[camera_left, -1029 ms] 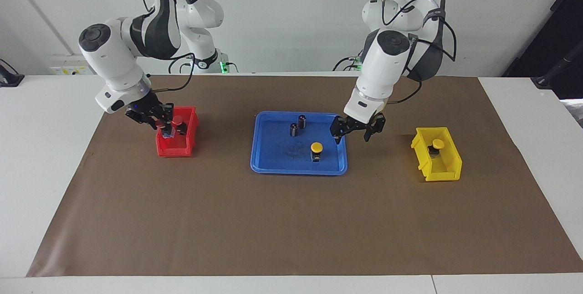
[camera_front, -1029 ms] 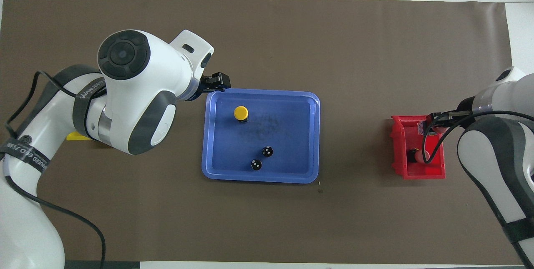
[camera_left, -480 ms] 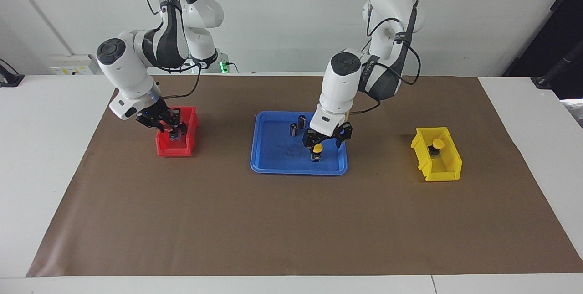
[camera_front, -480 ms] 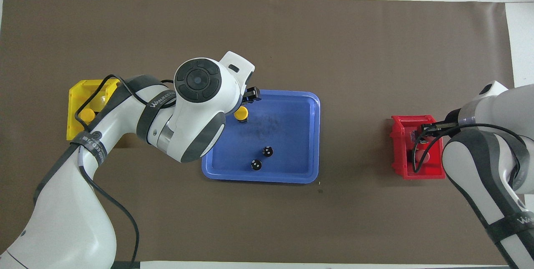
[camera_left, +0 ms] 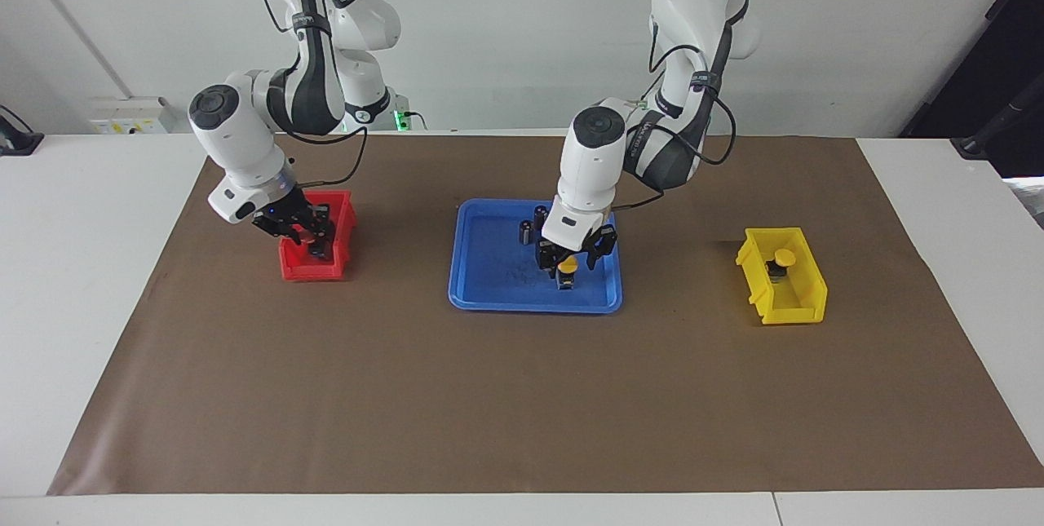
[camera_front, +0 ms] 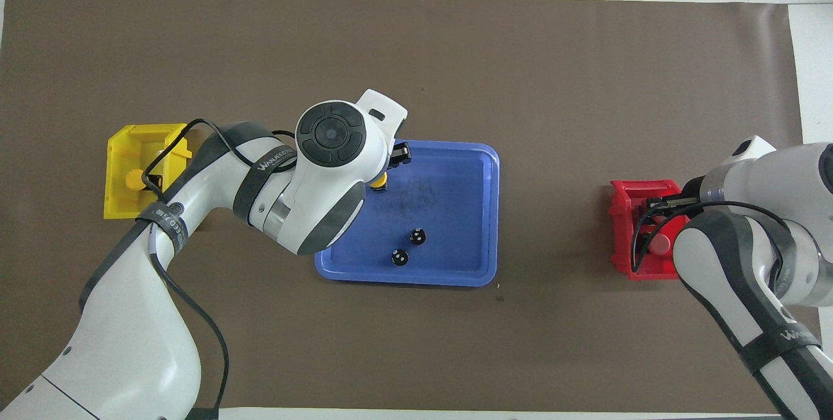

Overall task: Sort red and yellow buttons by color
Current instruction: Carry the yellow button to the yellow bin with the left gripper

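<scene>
The robot's left gripper will next grab the yellow button by its round cap (camera_front: 380, 180), to sort the button into the yellow bin (camera_front: 129, 155).
One yellow button (camera_left: 568, 264) stands in the blue tray (camera_left: 489, 302) at the tray's edge toward the left arm's end. My left gripper (camera_left: 566, 262) is low over it, open, with one finger on each side of the cap. A second yellow button (camera_left: 783, 257) sits in the yellow bin (camera_left: 795, 298). My right gripper (camera_left: 314, 239) is down inside the red bin (camera_left: 314, 269). One red button (camera_front: 658, 244) shows in that bin in the overhead view. The other red button is hidden by the gripper.
Two dark capless cylinders (camera_front: 418, 236) (camera_front: 399, 257) stand in the tray, nearer to the robots than the yellow button. The red bin is toward the right arm's end of the brown mat (camera_left: 522, 404), the yellow bin toward the left arm's end.
My left gripper moved from beside the tray to over the yellow button and came down around it. My right gripper sank into the red bin with the red button it held.
</scene>
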Controlling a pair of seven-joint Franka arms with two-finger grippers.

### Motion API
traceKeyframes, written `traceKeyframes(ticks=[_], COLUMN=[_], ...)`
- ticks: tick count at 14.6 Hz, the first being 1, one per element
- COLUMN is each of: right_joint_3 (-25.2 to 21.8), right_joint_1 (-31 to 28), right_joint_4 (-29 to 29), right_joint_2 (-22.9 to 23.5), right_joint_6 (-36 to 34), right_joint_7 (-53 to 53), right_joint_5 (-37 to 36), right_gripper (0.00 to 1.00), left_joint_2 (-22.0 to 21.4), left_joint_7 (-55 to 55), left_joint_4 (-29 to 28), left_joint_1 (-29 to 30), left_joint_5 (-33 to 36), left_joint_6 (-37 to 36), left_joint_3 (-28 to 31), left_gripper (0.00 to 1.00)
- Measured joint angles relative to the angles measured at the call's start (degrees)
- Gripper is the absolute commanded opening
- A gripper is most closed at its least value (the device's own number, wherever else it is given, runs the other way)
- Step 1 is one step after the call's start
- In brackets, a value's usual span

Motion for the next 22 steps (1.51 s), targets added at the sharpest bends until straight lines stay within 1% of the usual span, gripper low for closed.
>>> traceKeyframes(ticks=[1,2,3,4,5,7,8,11,13,15,16,17,18,19,20,22], right_joint_3=[0.09,0.23,0.37,0.45,0.48,0.5,0.5,0.5,0.5,0.51,0.52,0.52,0.53,0.53,0.52,0.43], right_joint_1=[0.13,0.23,0.25,0.25,0.25,0.25,0.25,0.25,0.25,0.25,0.25,0.25,0.25,0.25,0.24,0.13], right_joint_4=[-0.12,-0.27,-0.49,-0.82,-1.19,-1.4,-1.4,-1.04,1.12,5.77,8.43,10.92,13.5,16.2,18.83,23.3], right_joint_2=[0.07,0.08,0.07,0.08,0.08,0.06,0.04,0.03,0.1,0.29,0.41,0.47,0.49,0.48,0.48,0.45], right_joint_6=[0.03,0.24,0.88,1.48,1.85,2.11,2.12,1.99,-1.12,-6.86,-9.7,-12.19,-14.69,-17.4,-20.11,-24.15], right_joint_7=[0.0,0.0,0.0,0.0,0.0,0.0,0.0,-0.01,-0.01,-0.01,-0.01,-0.01,-0.01,-0.01,-0.01,-0.01], right_joint_5=[0.0,0.0,0.0,0.0,0.0,0.0,0.0,0.0,0.0,0.0,0.0,0.0,-0.01,-0.02,-0.03,-0.04], right_gripper=[0.22,0.22,0.22,0.23,0.28,0.49,0.52,0.53,0.53,0.54,0.57,0.61,0.72,0.94,1.0,1.0], left_joint_2=[0.2,0.38,0.48,0.51,0.5,0.5,0.47,-0.67,-3.6,-7.27,-8.86,-10.12,-11.06,-11.65,-11.93,-11.98], left_joint_7=[-0.13,-0.24,-0.26,-0.3,-0.37,-0.47,-0.5,-0.5,2.07,10.52,15.32,19.96,24.86,29.63,33.78,40.55], left_joint_4=[-0.09,-0.17,-0.24,-0.3,-0.28,0.1,1.05,5.75,7.66,8.16,8.19,8.18,8.18,8.17,8.16,8.01], left_joint_1=[-0.01,-0.06,-0.18,-0.28,-0.35,-0.45,-0.46,-0.23,1.53,6.87,10.45,14.1,17.81,21.25,24.16,28.53], left_joint_5=[0.0,0.01,0.01,0.01,0.02,0.02,0.02,0.04,0.2,0.13,-0.06,-0.18,-0.28,-0.46,-0.83,-1.97], left_joint_6=[0.04,0.07,0.07,0.08,0.09,-0.37,-1.86,-10.2,-15.64,-20.59,-21.89,-22.76,-23.59,-24.15,-24.29,-24.28], left_joint_3=[0.0,0.0,0.0,-0.01,-0.02,-0.02,-0.02,0.31,1.11,1.57,1.74,1.88,1.98,2.07,2.12,2.14], left_gripper=[0.54,0.2,0.01,0.01,0.01,0.01,0.01,0.01,0.01,0.01,0.01,0.01,0.01,0.01,0.01,0.01])
